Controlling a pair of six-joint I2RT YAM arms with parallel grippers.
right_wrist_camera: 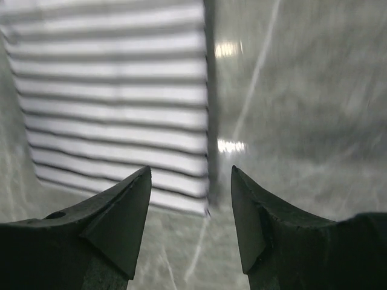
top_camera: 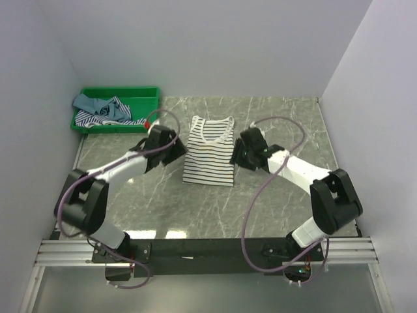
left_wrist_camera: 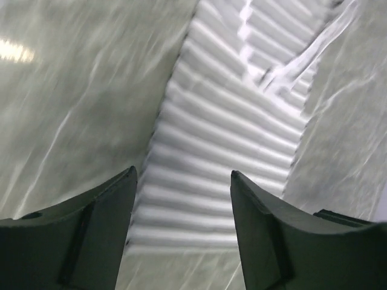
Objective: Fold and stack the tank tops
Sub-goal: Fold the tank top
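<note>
My left gripper grabs the striped tank top's near hem corner [top_camera: 185,180] [left_wrist_camera: 134,245] next, opposite my right gripper's corner, to fold the tank top toward the neckline.
A white tank top with thin black stripes [top_camera: 208,153] lies flat on the marble table, neckline toward the back wall. My left gripper [top_camera: 177,151] hovers at its left edge and my right gripper [top_camera: 236,156] at its right edge. Each stands open with nothing between the fingers. The left wrist view shows the striped cloth [left_wrist_camera: 224,139] below the open left gripper [left_wrist_camera: 183,175]. In the right wrist view the cloth's near right corner [right_wrist_camera: 121,115] lies under the open right gripper [right_wrist_camera: 191,171]. A teal-blue tank top [top_camera: 91,103] and a blue-and-white striped one [top_camera: 104,117] lie crumpled in the tray.
The green plastic tray [top_camera: 146,98] sits at the back left against the wall. White walls close in the table on three sides. Bare marble [top_camera: 215,208] stretches between the shirt and the arm bases.
</note>
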